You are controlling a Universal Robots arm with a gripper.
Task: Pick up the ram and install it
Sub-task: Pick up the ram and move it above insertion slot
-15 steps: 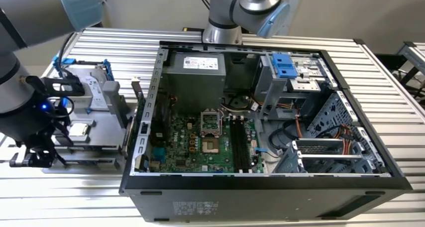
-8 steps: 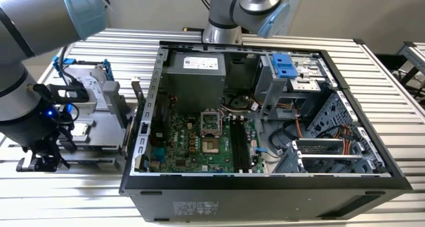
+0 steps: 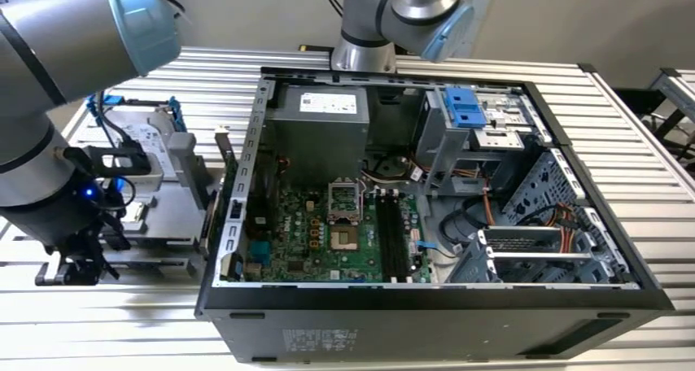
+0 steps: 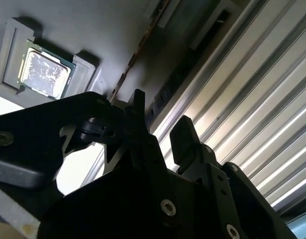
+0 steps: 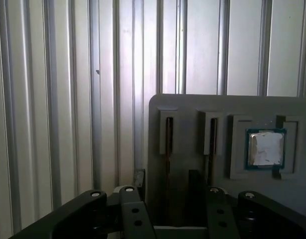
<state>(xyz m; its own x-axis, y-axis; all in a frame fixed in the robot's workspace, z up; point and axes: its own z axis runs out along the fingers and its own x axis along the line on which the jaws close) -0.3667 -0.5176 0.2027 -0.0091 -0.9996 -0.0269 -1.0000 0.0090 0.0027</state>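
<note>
I should next use my gripper to grab the ram at the open middle of its upper edge [image 5: 167, 185]. The grey slot block closes around the ram's end.
The ram [image 5: 169, 142] stands on edge in a narrow slot of a grey holder tray [image 5: 193, 104]; I see it as a thin brownish strip. In the second wrist view the ram [image 4: 137, 52] runs away from the fingertips as a thin line. My gripper [image 5: 166, 181] is open just above the tray, one black finger [image 5: 139, 179] on each side of the ram's line, touching nothing. In the exterior view the gripper [image 3: 76, 265] hangs low over the tray [image 3: 163, 216], on the exterior view's left of the open computer case [image 3: 434, 306].
A square silver processor [image 5: 265, 148] sits in a pocket of the same tray, and a second slot [image 5: 212, 139] lies beside the ram's. Ribbed metal table [image 5: 53, 99] surrounds the tray. Inside the case, the motherboard [image 3: 315, 233] shows long dark memory slots [image 3: 391, 241].
</note>
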